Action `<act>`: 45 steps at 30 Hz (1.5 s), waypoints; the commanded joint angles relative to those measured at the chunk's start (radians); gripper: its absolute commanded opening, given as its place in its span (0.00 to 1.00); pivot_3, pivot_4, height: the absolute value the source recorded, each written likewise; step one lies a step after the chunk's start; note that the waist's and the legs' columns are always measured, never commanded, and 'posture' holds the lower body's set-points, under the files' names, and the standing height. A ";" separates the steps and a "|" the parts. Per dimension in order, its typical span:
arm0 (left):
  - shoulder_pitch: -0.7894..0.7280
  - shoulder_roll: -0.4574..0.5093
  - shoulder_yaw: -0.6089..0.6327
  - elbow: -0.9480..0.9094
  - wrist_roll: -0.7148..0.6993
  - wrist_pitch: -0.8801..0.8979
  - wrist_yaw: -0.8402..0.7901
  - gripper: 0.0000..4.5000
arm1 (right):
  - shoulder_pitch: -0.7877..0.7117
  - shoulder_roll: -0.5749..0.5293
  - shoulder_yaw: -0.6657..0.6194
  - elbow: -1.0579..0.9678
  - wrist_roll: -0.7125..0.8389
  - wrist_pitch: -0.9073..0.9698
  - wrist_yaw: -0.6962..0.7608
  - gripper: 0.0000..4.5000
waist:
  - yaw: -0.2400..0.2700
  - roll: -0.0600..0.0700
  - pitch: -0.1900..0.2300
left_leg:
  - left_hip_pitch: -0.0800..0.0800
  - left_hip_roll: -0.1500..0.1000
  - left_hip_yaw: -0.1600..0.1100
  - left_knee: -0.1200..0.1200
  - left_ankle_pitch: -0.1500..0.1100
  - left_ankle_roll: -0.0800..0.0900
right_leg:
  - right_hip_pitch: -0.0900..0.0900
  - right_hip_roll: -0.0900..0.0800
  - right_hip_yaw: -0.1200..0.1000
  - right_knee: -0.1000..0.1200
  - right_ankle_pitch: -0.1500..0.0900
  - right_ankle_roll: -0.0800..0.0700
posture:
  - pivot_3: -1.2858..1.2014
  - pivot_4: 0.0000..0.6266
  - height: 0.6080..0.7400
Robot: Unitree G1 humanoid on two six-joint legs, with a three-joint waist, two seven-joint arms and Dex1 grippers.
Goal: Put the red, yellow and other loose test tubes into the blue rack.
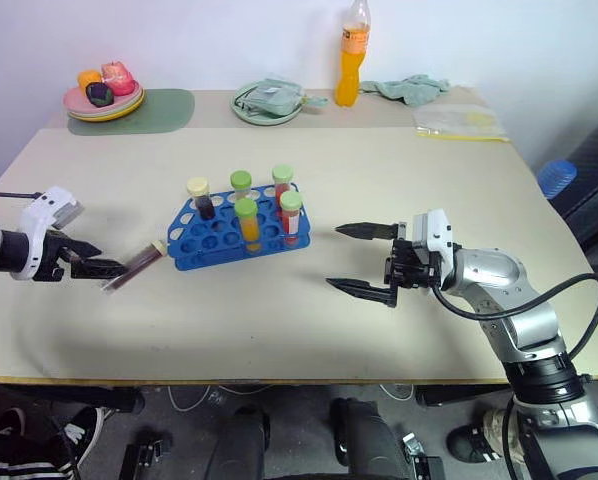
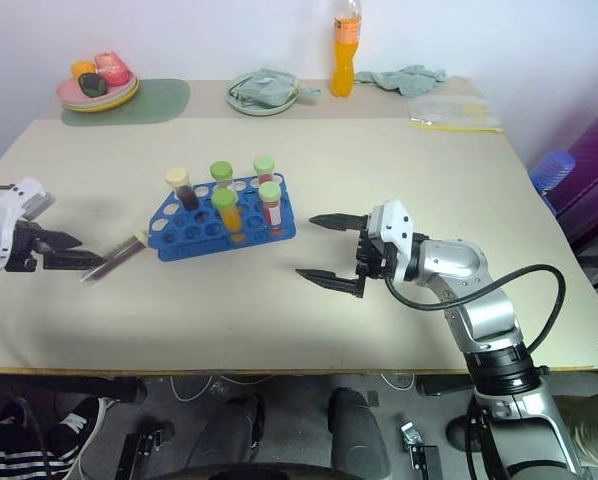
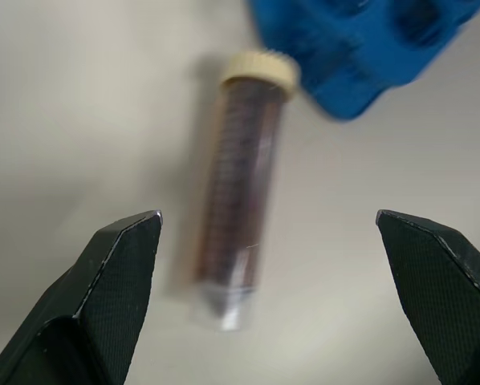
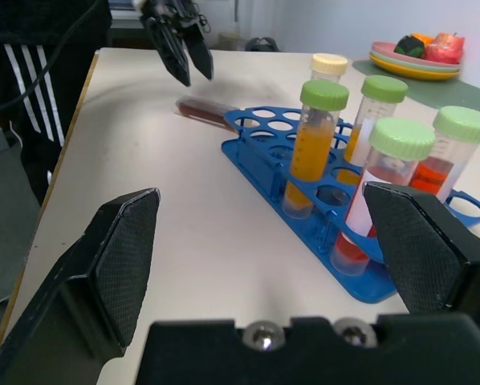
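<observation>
The left gripper grabs the loose test tube by its body (image 1: 131, 270) next, so that its cream cap (image 1: 159, 247) stays on top in the blue rack.
One loose test tube (image 1: 137, 267) with dark maroon liquid and a cream cap lies flat on the table, its cap end close to the left end of the blue rack (image 1: 224, 255). My left gripper (image 1: 103, 261) is open just left of the tube's tip. In the left wrist view the tube (image 3: 244, 184) lies between the spread fingers (image 3: 115, 273), apart from both. Several capped tubes stand upright in the rack, among them a yellow-orange one (image 1: 247, 222), a red one (image 1: 291, 215) and a dark one (image 1: 201, 198). My right gripper (image 1: 363, 259) hangs open and empty right of the rack.
Along the table's far edge stand a tall orange bottle (image 1: 352, 55), a green plate (image 1: 241, 110) holding a cloth, stacked plates (image 1: 79, 104) with toy food, a crumpled cloth (image 1: 409, 88) and a plastic bag (image 1: 461, 120). Bare tabletop lies in front of the rack.
</observation>
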 commanded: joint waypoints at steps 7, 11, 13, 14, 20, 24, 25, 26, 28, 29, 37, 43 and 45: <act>-0.277 -0.166 -0.148 0.361 0.265 -0.173 -0.122 0.98 | -0.020 0.012 -0.004 0.008 -0.004 -0.035 0.007 1.00 | -0.005 -0.002 0.000 | -0.001 0.000 0.000 0.001 0.000 0.000 | 0.000 0.000 0.000 0.000 0.002 0.004 | 0.52 0.24 1.00; -0.329 -0.211 -0.196 0.458 0.349 -0.219 -0.190 0.98 | -0.020 0.008 -0.005 0.001 -0.004 -0.028 0.003 1.00 | -0.008 -0.002 0.000 | 0.000 0.000 0.000 0.001 0.000 0.000 | 0.000 0.000 0.000 0.001 0.002 0.004 | 0.52 0.24 1.00; -0.353 -0.223 -0.197 0.497 0.377 -0.236 -0.192 0.98 | -0.019 0.008 -0.005 -0.004 -0.003 -0.024 0.000 1.00 | -0.007 -0.002 0.000 | 0.000 0.000 0.000 0.001 0.000 0.000 | 0.000 0.000 0.000 0.002 0.002 0.004 | 0.52 0.24 1.00; -0.361 -0.226 -0.202 0.515 0.400 -0.251 -0.181 0.98 | -0.019 0.007 -0.005 -0.007 -0.003 -0.022 -0.002 1.00 | -0.006 -0.002 0.000 | 0.000 0.000 0.000 0.001 0.000 0.000 | 0.000 0.000 0.000 0.002 0.002 0.005 | 0.52 0.24 1.00; -0.376 -0.262 -0.187 0.592 0.449 -0.274 -0.152 0.70 | -0.017 0.011 -0.004 -0.018 -0.004 -0.013 -0.017 1.00 | -0.005 -0.002 0.000 | 0.000 0.000 0.000 0.001 0.000 0.000 | 0.000 0.000 0.000 0.002 0.002 0.005 | 0.52 0.24 1.00; -0.368 -0.273 -0.159 0.598 0.453 -0.298 -0.123 0.24 | -0.019 0.012 -0.001 -0.024 -0.001 -0.008 -0.023 1.00 | -0.005 -0.002 0.000 | 0.000 0.000 0.000 0.001 0.000 0.000 | 0.000 0.000 0.000 0.002 0.002 0.005 | 0.52 0.24 1.00; -0.365 -0.271 -0.147 0.594 0.451 -0.305 -0.109 0.16 | -0.019 0.011 -0.001 -0.025 -0.002 -0.007 -0.024 1.00 | -0.005 -0.002 0.000 | 0.000 0.000 0.000 0.001 0.000 0.000 | 0.000 0.000 0.000 0.002 0.002 0.005 | 0.52 0.24 1.00; -0.362 -0.263 -0.141 0.588 0.451 -0.305 -0.112 0.16 | -0.019 0.011 -0.001 -0.026 -0.002 -0.006 -0.025 1.00 | -0.004 -0.002 0.000 | 0.000 0.000 0.000 0.001 0.000 0.000 | 0.000 0.000 0.000 0.003 0.002 0.005 | 0.52 0.24 1.00; -0.351 -0.237 -0.119 0.564 0.442 -0.302 -0.113 0.16 | -0.017 0.009 -0.003 -0.030 -0.002 -0.003 -0.029 1.00 | -0.004 -0.002 0.000 | 0.000 0.000 0.000 0.002 0.000 0.000 | 0.000 0.000 0.000 0.003 0.002 0.005 | 0.52 0.24 1.00; -0.344 -0.213 -0.101 0.544 0.436 -0.284 -0.105 0.16 | -0.015 0.006 -0.005 -0.033 -0.001 -0.001 -0.031 1.00 | -0.005 -0.002 0.000 | 0.000 0.000 0.000 0.002 0.000 0.000 | 0.000 0.000 0.000 0.004 0.002 0.005 | 0.52 0.24 1.00; 0.010 -0.094 0.246 0.025 0.264 -0.185 0.138 0.16 | -0.003 -0.013 -0.020 -0.048 0.004 0.013 -0.032 1.00 | -0.026 -0.002 0.000 | 0.001 0.001 -0.001 0.000 0.000 0.000 | -0.001 0.000 0.000 0.005 0.004 0.002 | 0.52 0.24 1.00; 0.250 -0.448 0.801 -0.502 -0.117 -0.313 0.473 0.16 | -0.037 -0.011 -0.015 -0.020 0.008 0.017 -0.009 1.00 | 0.002 -0.003 -0.001 | 0.000 0.001 -0.002 0.004 0.000 -0.001 | 0.001 -0.002 0.000 0.004 0.005 0.002 | 0.52 0.24 1.00; 0.337 -0.508 0.831 -0.642 -0.174 -0.340 0.474 0.16 | -0.049 -0.012 -0.013 -0.007 0.006 0.013 0.005 1.00 | -0.004 -0.003 -0.001 | 0.000 0.000 -0.001 0.004 0.001 -0.001 | 0.001 -0.002 0.000 0.002 0.005 0.002 | 0.52 0.24 1.00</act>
